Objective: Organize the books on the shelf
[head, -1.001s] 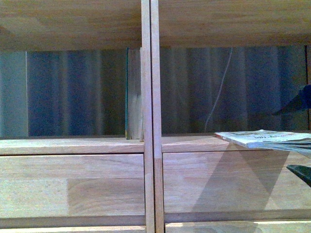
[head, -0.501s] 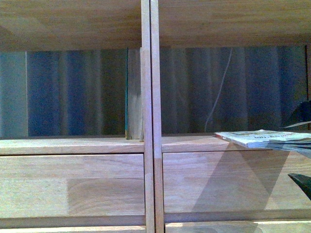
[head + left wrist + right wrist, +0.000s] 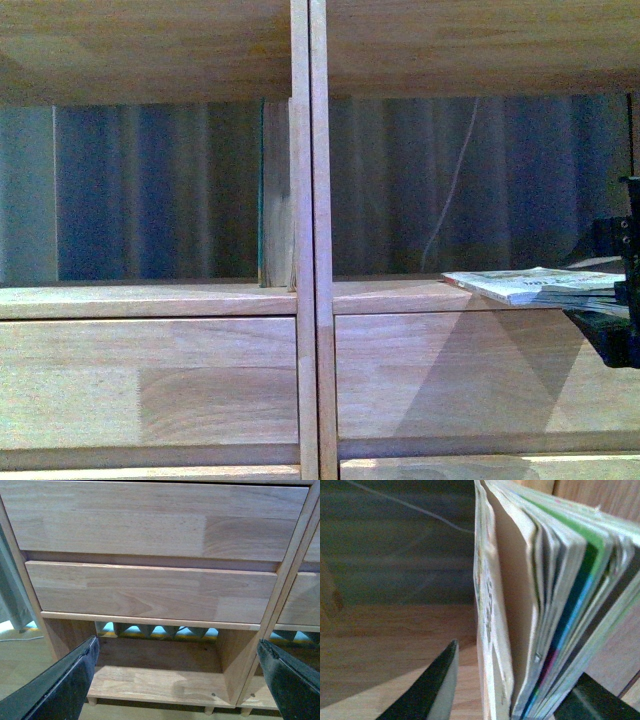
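My right gripper is going to grab the fanned page edges. The white paperback book's spine [image 3: 479, 289] will stay free for shelving.
The shelf [image 3: 308, 240] fills the front view, its double divider running down the middle. A slim dark-green-edged book [image 3: 264, 190] stands upright against the divider in the left compartment. A thin white paperback [image 3: 515, 285] lies flat on the right compartment's floor and overhangs its front edge. My right gripper [image 3: 622, 290] is open at the far right, one finger above and one below the paperback's near edge. In the right wrist view the paperback's fanned pages [image 3: 535, 605] sit between the open fingers [image 3: 432, 690] of the right gripper [image 3: 515, 697]. My left gripper [image 3: 177, 680] is open and empty, low before the drawers.
A thin white cable [image 3: 455, 180] hangs behind the right compartment. Two flat drawer fronts [image 3: 150, 592] sit above a low open compartment [image 3: 155, 672] with short peg legs [image 3: 209, 710]. Drawer fronts [image 3: 150, 380] lie below the book level.
My right gripper has come in from the right edge, and its fingers now straddle the white paperback's near edge. The books have not moved.
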Tool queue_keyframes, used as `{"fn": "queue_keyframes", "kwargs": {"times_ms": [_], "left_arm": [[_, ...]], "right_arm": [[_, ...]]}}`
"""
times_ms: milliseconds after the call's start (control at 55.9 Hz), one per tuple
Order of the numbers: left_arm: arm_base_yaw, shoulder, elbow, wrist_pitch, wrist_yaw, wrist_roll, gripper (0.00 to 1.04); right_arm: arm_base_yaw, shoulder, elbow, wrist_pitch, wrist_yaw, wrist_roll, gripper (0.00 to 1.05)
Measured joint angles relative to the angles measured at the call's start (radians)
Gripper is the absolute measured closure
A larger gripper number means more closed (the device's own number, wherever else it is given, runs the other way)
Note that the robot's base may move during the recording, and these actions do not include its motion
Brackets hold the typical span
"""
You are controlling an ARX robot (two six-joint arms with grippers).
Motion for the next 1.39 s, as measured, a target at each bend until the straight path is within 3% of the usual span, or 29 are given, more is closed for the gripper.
{"fn": "queue_keyframes", "kwargs": {"times_ms": [250, 429, 447, 518, 590, 661, 697, 787, 912, 1108, 1198, 1394], "left_arm": [[0.000, 0.000, 0.000, 0.000, 0.000, 0.000, 0.07], [0.000, 0.000, 0.000, 0.000, 0.000, 0.000, 0.07], [0.006, 0.005, 0.001, -0.002, 0.025, 0.002, 0.07], [0.139, 0.129, 0.041, -0.018, 0.396, 0.031, 0.07], [0.263, 0.300, 0.077, 0.079, 0.673, 0.027, 0.07], [0.363, 0.480, 0.140, 0.217, 0.893, 0.010, 0.07], [0.392, 0.557, 0.175, 0.274, 0.949, -0.006, 0.07], [0.430, 0.724, 0.256, 0.403, 0.968, -0.042, 0.07], [0.439, 0.994, 0.399, 0.557, 0.915, -0.121, 0.07], [0.377, 1.339, 0.687, 0.563, 0.826, -0.261, 0.07], [0.315, 1.463, 0.857, 0.553, 0.888, -0.421, 0.07], [0.195, 1.491, 0.969, 0.674, 1.000, -0.668, 0.07]], "right_arm": [[0.016, 0.013, -0.020, 0.045, -0.009, 0.001, 0.94], [-0.011, -0.014, -0.069, 0.093, -0.057, 0.005, 0.97], [-0.016, -0.020, -0.077, 0.100, -0.066, 0.006, 0.97], [-0.037, -0.050, -0.105, 0.125, -0.098, 0.008, 0.97], [-0.053, -0.085, -0.124, 0.152, -0.134, 0.016, 0.97], [-0.074, -0.130, -0.140, 0.188, -0.185, 0.024, 0.97], [-0.082, -0.151, -0.145, 0.204, -0.201, 0.026, 0.97], [-0.094, -0.206, -0.150, 0.230, -0.243, 0.026, 0.97], [-0.096, -0.295, -0.171, 0.283, -0.323, 0.023, 0.97], [-0.036, -0.371, -0.231, 0.412, -0.420, -0.024, 0.97], [0.038, -0.385, -0.266, 0.476, -0.472, -0.127, 0.97], [0.128, -0.356, -0.285, 0.533, -0.483, -0.231, 0.97]]}}
